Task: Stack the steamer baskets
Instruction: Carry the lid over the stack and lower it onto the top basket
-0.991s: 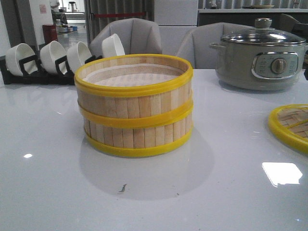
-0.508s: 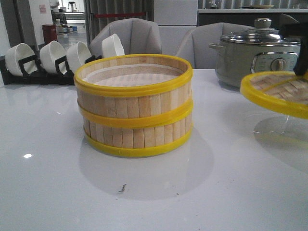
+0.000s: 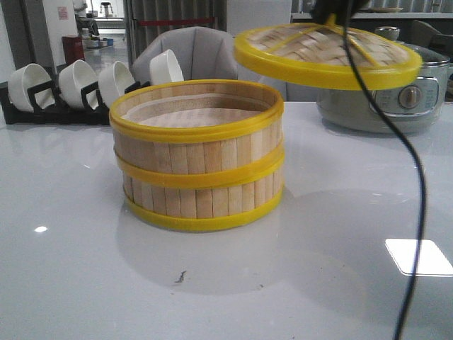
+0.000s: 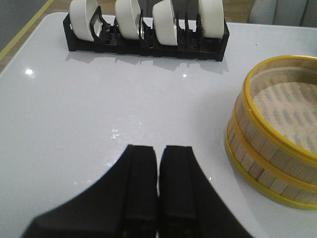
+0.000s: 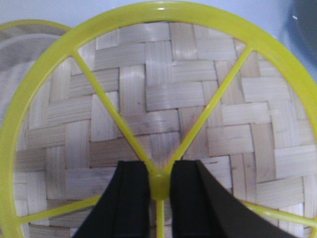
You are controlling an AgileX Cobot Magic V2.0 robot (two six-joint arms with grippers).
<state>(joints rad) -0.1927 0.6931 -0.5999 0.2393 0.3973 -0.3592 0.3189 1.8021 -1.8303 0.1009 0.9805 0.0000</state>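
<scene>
The bamboo lid hangs above and beside the stacked baskets' rim (image 3: 197, 91), so it needs to move about 14 cm across, over the stack, and about 6 cm down onto it before my right gripper releases it.
Two steamer baskets (image 3: 198, 156) stand stacked, one on the other, on the white table; they also show in the left wrist view (image 4: 277, 134) and at one edge of the right wrist view (image 5: 20, 39). My right gripper (image 5: 159, 178) is shut on the yellow centre knob of a woven bamboo lid (image 5: 163, 114) with a yellow rim and spokes. In the front view the lid (image 3: 325, 53) hangs in the air, up and to the right of the stack. My left gripper (image 4: 158, 153) is shut and empty, out of the front view.
A black rack of white bowls (image 3: 85, 88) stands at the back left, also in the left wrist view (image 4: 143, 27). A grey-green electric pot (image 3: 393, 92) with a glass lid stands at the back right. A black cable (image 3: 417, 184) hangs down on the right.
The lid lay on the table at the right edge, then was lifted. It has moved up and to the left toward the stack. The stack has not moved.
</scene>
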